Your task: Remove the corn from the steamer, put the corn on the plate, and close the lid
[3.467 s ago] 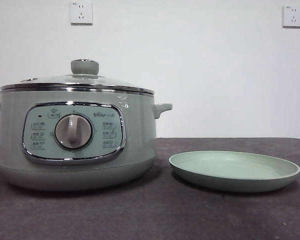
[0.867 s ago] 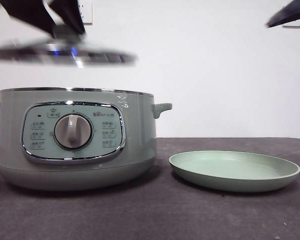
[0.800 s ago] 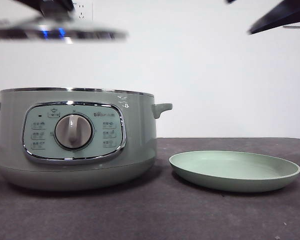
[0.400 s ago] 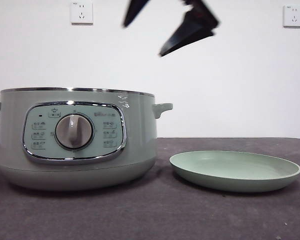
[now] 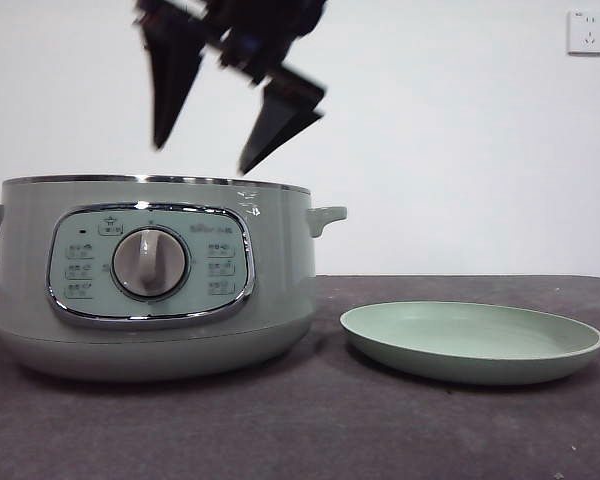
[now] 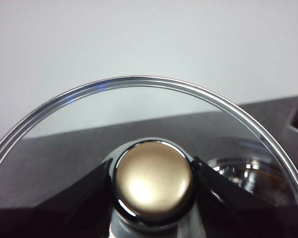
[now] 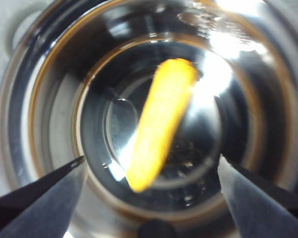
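I should next grab the corn by its middle (image 7: 160, 124) with my right gripper, to move it out of the steamer onto the plate.
The pale grey-green steamer (image 5: 150, 270) stands at the left of the table with no lid on. My right gripper (image 5: 202, 158) hangs open just above its rim, jaws pointing down. In the right wrist view the yellow corn (image 7: 161, 121) lies on the shiny bottom of the steamer (image 7: 44, 99), below and between the spread jaws of the right gripper (image 7: 151, 158). My left gripper (image 6: 152, 163) is shut on the knob (image 6: 153, 183) of the glass lid (image 6: 139, 79) and holds it in the air, out of the front view. The pale green plate (image 5: 460, 365) lies to the right of the steamer.
The dark table (image 5: 330, 430) runs in front of the steamer and plate. A white wall stands close behind, with a socket (image 5: 587, 32) high at the right.
The lid was lifted off the steamer and carried up and left out of the front view. The right gripper came in from the upper right, moved left and dropped over the open steamer.
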{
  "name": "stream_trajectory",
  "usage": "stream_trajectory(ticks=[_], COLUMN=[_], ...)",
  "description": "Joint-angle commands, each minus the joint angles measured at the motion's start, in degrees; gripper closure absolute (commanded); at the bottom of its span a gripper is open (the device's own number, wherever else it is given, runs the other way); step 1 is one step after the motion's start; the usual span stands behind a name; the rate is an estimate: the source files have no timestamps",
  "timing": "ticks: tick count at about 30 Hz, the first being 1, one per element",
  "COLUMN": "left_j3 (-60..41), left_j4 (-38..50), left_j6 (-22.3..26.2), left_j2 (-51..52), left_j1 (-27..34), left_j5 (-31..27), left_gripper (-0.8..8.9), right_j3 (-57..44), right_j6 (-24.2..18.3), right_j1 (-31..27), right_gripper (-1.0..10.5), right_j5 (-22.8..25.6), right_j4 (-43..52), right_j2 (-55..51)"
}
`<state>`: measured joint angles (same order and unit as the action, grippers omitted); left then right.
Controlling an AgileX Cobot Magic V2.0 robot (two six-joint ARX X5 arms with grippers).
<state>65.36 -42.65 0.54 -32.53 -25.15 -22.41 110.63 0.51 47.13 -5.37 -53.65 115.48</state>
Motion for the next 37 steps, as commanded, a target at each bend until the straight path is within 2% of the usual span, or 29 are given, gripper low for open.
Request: stream_trajectory(ticks=[1,4,13,17,22,23,31,37], left_j3=[0.7,0.7,0.7,0.7,0.7,0.7,0.7,0.7], left_j4=[1.8,1.4,-0.1,-0.8,-2.3,-2.5,-2.7,-1.0], left_j6=[0.8,0.8,0.7,0.7,0.7,0.7,0.7,0.8], left_j2=[0.2,0.2,0.2,0.2,0.2,0.2,-0.2,-3.4], left_j1=[0.1,0.1,0.1,0.1,0.1,0.1,0.1,0.1], left_j5=[0.0,0.0,0.2,0.2,0.2,0.2,0.2,1.1], left_gripper=[8.22,8.22,8.22,8.22,8.22,8.22,8.22,8.22], right_j3=[0.7,0.7,0.7,0.7,0.7,0.7,0.7,0.7], right_j6=[-1.1,-2.4,-2.6,-2.6,-2.5,-2.5,-1.0,-1.2], right_j1=[1.2,2.1,2.1,2.1,2.4,2.5,2.4,0.7], right_gripper=[5.1,5.1,5.2,6.6,9.5,9.6,9.6,9.6], right_j5=[2.3,5.3,5.3,5.3,5.4,5.4,5.6,5.9], right_j4=[0.3,1.5,5.6,6.3,7.0,7.2,5.5,-2.3], right_j2=[3.6,6.2,11.4,12.4,12.5,12.5,6.0,-2.4])
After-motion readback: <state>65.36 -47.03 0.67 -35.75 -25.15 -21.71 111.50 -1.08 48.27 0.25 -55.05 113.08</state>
